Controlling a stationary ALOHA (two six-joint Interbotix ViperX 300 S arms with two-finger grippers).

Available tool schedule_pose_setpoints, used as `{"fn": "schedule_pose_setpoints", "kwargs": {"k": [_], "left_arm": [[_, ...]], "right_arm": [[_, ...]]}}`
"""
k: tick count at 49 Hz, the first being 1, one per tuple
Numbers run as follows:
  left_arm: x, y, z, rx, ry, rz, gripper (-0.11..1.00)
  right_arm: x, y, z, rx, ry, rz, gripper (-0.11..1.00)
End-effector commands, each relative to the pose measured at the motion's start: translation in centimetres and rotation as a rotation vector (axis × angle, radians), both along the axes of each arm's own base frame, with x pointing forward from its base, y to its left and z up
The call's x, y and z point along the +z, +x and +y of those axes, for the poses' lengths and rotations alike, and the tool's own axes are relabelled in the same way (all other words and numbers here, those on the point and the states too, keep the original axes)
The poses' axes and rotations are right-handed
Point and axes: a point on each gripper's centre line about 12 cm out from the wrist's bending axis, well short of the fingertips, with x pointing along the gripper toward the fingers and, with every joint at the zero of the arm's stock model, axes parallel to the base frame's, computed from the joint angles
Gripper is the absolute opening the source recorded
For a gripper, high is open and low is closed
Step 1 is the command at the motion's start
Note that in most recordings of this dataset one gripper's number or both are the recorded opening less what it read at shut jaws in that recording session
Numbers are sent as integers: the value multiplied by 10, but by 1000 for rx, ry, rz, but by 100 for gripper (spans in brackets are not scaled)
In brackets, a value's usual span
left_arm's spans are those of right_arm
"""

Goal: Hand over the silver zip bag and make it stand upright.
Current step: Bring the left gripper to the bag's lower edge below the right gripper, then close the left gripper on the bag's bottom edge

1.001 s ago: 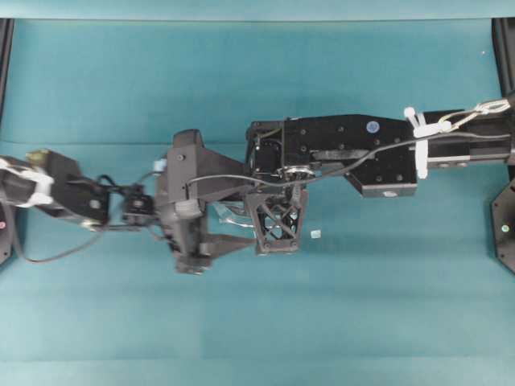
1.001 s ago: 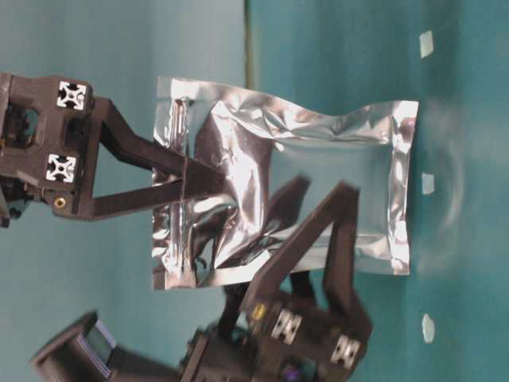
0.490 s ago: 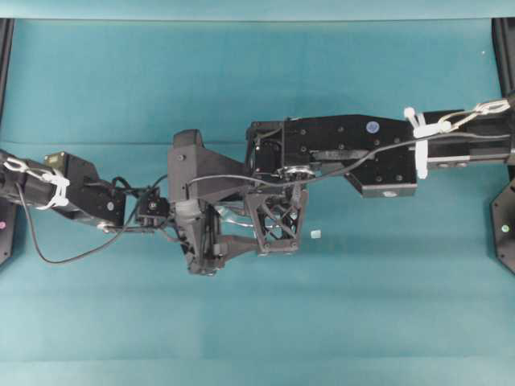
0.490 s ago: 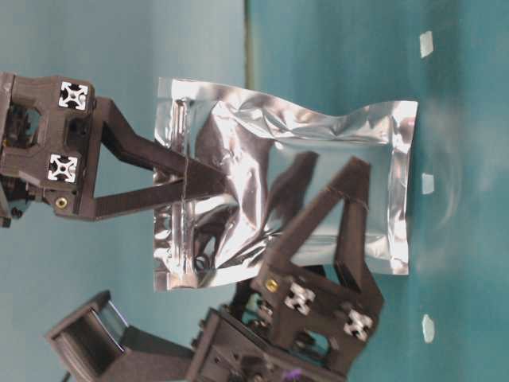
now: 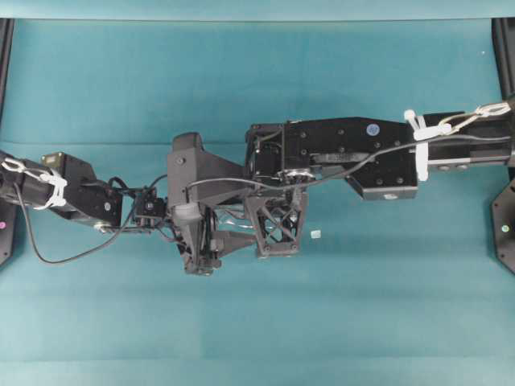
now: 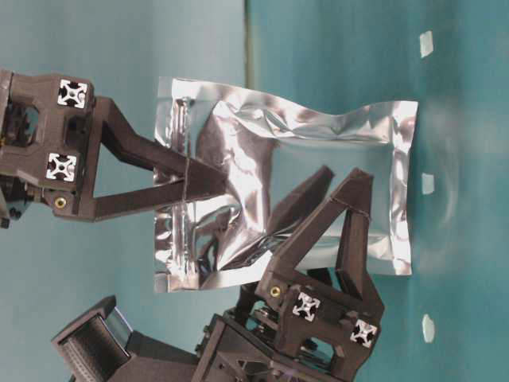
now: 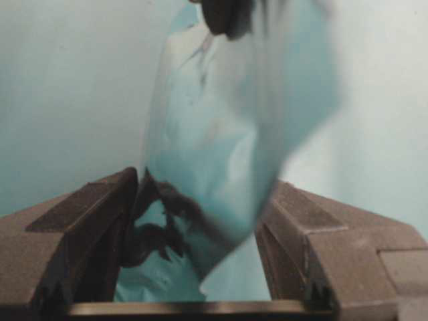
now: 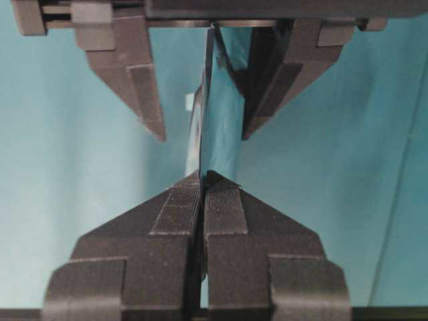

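The left gripper grips the silver zip bag by its lower side edge (image 7: 167, 247) next, to take it over. Then I stand the bag up.
The silver zip bag (image 6: 318, 127) hangs in the air, crinkled and shiny. My right gripper (image 6: 223, 183) is shut on its zip end; the right wrist view shows the pads pinched on the thin foil edge (image 8: 224, 134). My left gripper (image 6: 343, 177) reaches over the opposite half of the bag, one finger on each side. It is open, and daylight shows beside one finger (image 8: 150, 100). In the left wrist view the blurred bag (image 7: 221, 134) fills the space between the jaws. From overhead both arms cover the bag except for a sliver (image 5: 229, 215).
Under the arms lies a teal table (image 5: 257, 322). A small piece of white tape is stuck just right of the grippers. Black frame posts stand at the left edge (image 5: 5, 48) and the right edge (image 5: 504, 48).
My left gripper has slid further along the bag and its jaws have narrowed around it. The right gripper and the bag have stayed put.
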Motion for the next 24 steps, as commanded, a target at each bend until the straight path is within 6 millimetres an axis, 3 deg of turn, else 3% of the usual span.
{"fn": "schedule_pose_setpoints", "kwargs": {"k": [1,7,16,24], "left_arm": [[3,1,-1,-7,6,-6,69],[1,0,-1,-11,24,9,60],[0,1,1,-15,50,16,28],[-2,1,2,-15,53,38,25]], "right_arm": [[7,0,-1,-12,2,-23,1],[6,0,-1,-12,2,-21,1],[7,0,-1,-25,6,-23,1],[6,0,-1,-27,6,-20,1]]}}
